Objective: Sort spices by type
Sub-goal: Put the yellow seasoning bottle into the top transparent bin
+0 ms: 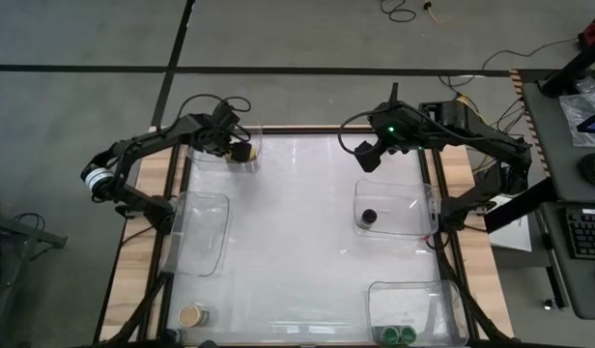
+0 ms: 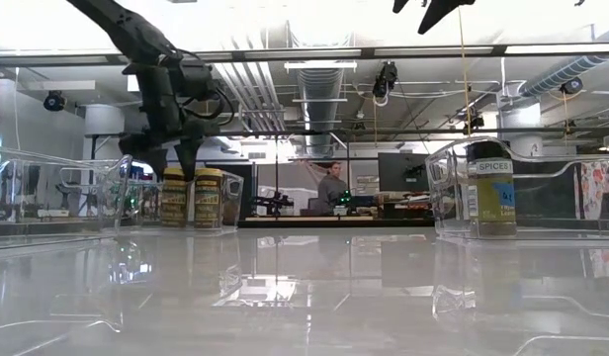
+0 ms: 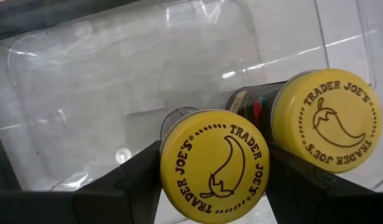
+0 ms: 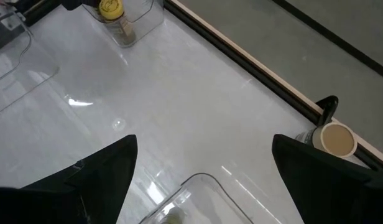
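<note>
I need to let go with my left gripper now, as the held lid (image 3: 214,167) is level with its neighbour in the clear tray in the left wrist view.
Two yellow-lidded spice jars stand side by side in the clear tray (image 1: 225,159) at the far left. My left gripper (image 2: 174,166) comes down over one jar (image 3: 213,165) and is shut on it; the other jar (image 3: 331,121) stands right beside it. A black-lidded jar (image 1: 368,217) stands in the right-hand tray (image 1: 413,227). A tan-lidded jar (image 1: 192,314) stands at the near left, on the table or in a tray I cannot tell. Two green-lidded jars (image 1: 399,333) sit in the near right tray. My right gripper (image 1: 370,157) hangs open, high above the table. My left gripper pinches the jar's yellow lid by its rim (image 3: 170,171), one finger (image 3: 138,180) on each side. The fingers come steeply from above, pointing down. The jar stands upright and level with its neighbour (image 2: 209,198); whether its bottom rests on the tray floor, I cannot tell.
An empty clear tray (image 1: 201,232) lies at the middle left. The table's middle is a bare glossy white surface (image 1: 297,232). A person sits in the room far behind the table (image 2: 333,188).
</note>
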### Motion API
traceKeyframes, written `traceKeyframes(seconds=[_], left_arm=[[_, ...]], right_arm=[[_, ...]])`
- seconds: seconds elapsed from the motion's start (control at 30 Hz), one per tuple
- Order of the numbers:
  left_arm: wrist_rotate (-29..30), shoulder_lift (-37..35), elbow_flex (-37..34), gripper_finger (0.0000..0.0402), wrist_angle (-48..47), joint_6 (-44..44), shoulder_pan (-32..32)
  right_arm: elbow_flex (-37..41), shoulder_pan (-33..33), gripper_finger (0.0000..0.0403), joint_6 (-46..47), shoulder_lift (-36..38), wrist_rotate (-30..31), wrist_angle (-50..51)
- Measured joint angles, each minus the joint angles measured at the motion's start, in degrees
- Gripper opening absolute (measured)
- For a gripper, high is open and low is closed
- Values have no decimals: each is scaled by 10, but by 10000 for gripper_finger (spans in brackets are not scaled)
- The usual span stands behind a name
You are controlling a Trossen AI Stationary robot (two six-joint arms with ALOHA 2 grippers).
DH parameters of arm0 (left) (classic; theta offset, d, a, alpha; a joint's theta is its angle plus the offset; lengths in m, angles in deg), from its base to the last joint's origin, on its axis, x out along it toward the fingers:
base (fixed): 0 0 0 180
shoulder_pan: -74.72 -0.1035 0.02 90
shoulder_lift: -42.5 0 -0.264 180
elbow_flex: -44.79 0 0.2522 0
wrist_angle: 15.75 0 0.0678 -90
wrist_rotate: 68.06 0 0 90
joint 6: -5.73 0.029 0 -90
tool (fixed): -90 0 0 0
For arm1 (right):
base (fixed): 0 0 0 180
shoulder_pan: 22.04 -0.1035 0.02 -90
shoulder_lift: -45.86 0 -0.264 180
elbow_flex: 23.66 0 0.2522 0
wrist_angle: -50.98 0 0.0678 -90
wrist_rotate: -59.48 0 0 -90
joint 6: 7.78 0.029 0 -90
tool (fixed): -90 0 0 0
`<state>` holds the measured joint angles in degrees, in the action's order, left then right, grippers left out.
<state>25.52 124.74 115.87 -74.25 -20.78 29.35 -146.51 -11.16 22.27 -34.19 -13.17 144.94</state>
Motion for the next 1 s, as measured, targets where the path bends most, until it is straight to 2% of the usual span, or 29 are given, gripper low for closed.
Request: traceKeyframes(seconds=[0.17, 0.5, 1.0], left_arm=[[-1, -1, -3, 221, 9, -7, 0], [-8, 0, -3, 253, 10, -10, 1], [-17, -10, 15, 256, -20, -10, 1]], right_arm=[[0, 0, 364, 0, 0, 0, 0], [0, 0, 364, -1, 0, 1, -1], [0, 0, 364, -6, 0, 2, -2]])
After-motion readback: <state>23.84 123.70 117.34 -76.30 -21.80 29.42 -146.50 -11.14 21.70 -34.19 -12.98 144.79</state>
